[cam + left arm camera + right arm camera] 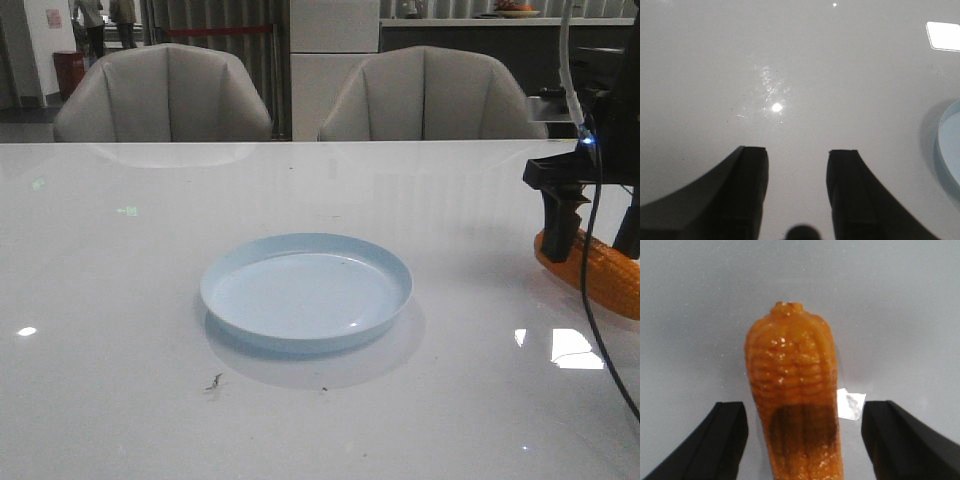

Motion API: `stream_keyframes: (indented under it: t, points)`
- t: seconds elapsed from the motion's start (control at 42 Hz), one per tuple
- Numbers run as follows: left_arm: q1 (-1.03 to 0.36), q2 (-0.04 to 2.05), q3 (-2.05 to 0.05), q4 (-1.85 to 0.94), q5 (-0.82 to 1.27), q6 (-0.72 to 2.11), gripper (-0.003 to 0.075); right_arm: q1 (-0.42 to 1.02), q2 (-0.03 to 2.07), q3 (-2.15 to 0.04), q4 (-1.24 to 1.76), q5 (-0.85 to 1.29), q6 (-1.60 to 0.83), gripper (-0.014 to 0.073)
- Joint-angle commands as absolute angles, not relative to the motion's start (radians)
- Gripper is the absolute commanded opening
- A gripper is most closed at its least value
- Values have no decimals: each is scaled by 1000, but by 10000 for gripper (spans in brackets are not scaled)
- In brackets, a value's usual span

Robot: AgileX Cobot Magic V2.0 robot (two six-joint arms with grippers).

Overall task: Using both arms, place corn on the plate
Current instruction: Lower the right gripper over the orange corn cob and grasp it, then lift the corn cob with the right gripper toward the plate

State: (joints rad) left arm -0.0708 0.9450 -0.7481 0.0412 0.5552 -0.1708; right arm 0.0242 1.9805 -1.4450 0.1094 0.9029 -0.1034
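My right gripper's fingers reach down on both sides of the orange corn (598,270) above the white table, so it is now time to close on the corn.
The orange corn (598,270) lies on the white table at the far right. In the right wrist view the corn (792,390) runs lengthwise between my open jaws, with gaps on both sides. My right gripper (590,225) hangs over the corn, one finger (560,225) down beside its left end; it is open (802,415). The pale blue plate (306,290) sits in the table's middle, with nothing on it. My left gripper (797,155) is open over bare table; the plate's rim (947,145) shows at that view's edge. The left arm is out of the front view.
A small white light reflection (850,404) lies on the table beside the corn. Two grey chairs (165,95) (430,95) stand behind the table's far edge. A black cable (590,300) hangs from the right arm across the corn.
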Motion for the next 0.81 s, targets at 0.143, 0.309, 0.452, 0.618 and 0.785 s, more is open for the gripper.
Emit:
stream_keyframes:
  t: [0.143, 0.309, 0.452, 0.618, 0.785]
  points:
    - [-69, 930, -775, 33, 484, -180, 361, 20, 1955, -1480, 120, 881, -126, 469]
    - [-69, 930, -775, 33, 484, -180, 361, 20, 1986, -1480, 120, 889, -134, 395]
    - [-69, 930, -775, 33, 484, -180, 361, 21, 1987, -1496, 123, 894, -135, 324]
    - [-69, 930, -775, 33, 484, -180, 361, 27, 1987, -1606, 138, 977, -135, 321]
    - [-69, 930, -775, 33, 479, -180, 361, 73, 1987, -1771, 140, 1065, -136, 321]
